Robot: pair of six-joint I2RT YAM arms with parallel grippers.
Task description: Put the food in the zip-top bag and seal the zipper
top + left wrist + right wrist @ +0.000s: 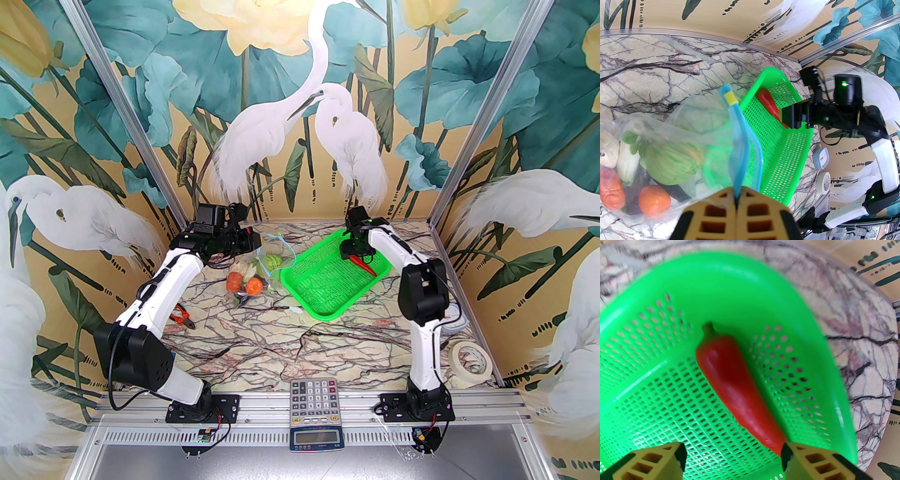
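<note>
My right gripper takes hold of the red chili across its mid-body next, leaving the tapered tip free to enter the zip-top bag first.
A red chili lies in the far right corner of the green mesh basket; from the top it shows as the chili. My right gripper hangs open just above it, one fingertip beside the chili's tip. The clear zip-top bag lies left of the basket and holds a green cabbage, orange-red tomatoes, napa cabbage and a dark eggplant. My left gripper is shut on the bag's light-blue zipper strip, holding the mouth up. The bag shows from above too.
Red-handled pliers lie by the left arm. A tape roll and a small white device sit at the right. A calculator rests at the near edge. The basket's rim stands close to the bag's mouth.
</note>
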